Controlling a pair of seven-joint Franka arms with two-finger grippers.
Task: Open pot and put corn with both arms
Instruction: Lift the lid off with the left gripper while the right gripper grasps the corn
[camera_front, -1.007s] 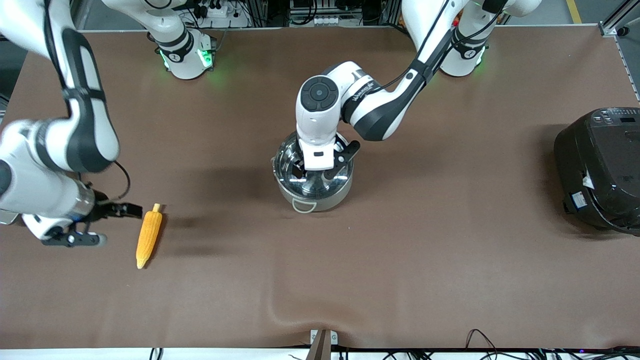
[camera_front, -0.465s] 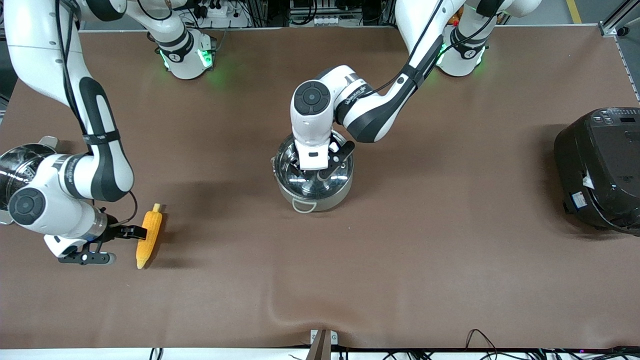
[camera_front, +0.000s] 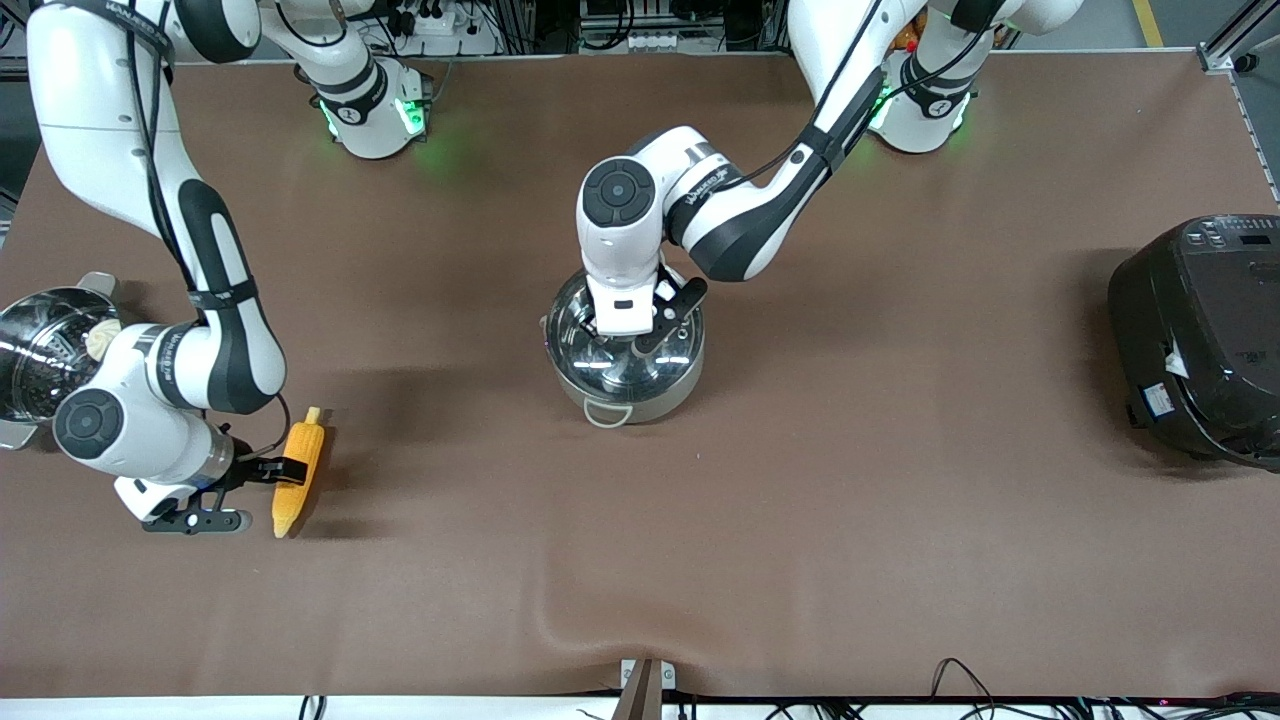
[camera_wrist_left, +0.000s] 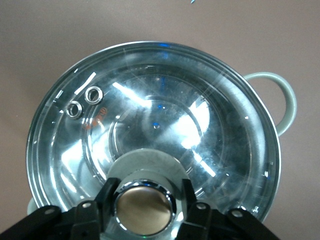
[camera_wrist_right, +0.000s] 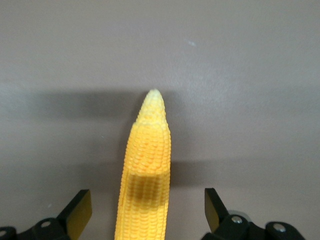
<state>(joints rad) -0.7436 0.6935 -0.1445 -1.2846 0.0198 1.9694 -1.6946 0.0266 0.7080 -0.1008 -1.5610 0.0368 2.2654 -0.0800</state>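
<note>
My right gripper's fingers are above the yellow corn, their shadow apart on the mat, so closing it now would miss the corn. The right gripper should move about 4 cm toward the corn's thick end and about 1 cm down first, as the next move.
The steel pot (camera_front: 625, 385) stands mid-table with its glass lid (camera_front: 570, 335) on it. My left gripper (camera_front: 632, 335) is down on the lid. In the left wrist view its fingers (camera_wrist_left: 107, 197) are closed against the two sides of the brass knob (camera_wrist_left: 142, 207), left gripper (camera_wrist_left: 147, 205). The lid (camera_wrist_left: 150, 115) still sits on the pot's rim. The yellow corn (camera_front: 298, 470) lies on the mat toward the right arm's end. My right gripper (camera_front: 255, 493) is open and low at the corn. In the right wrist view the corn (camera_wrist_right: 146, 170) lies between the spread fingers, right gripper (camera_wrist_right: 145, 212).
A steel pot with a perforated insert and a white bun (camera_front: 45, 350) stands at the table edge by the right arm. A big black cooker (camera_front: 1200, 340) stands at the left arm's end. The brown mat (camera_front: 850, 520) has a raised wrinkle near its front edge.
My right gripper has moved in to the corn, and its fingers are now open above the cob. My left gripper has settled lower on the lid's knob. Pot and corn have not moved.
</note>
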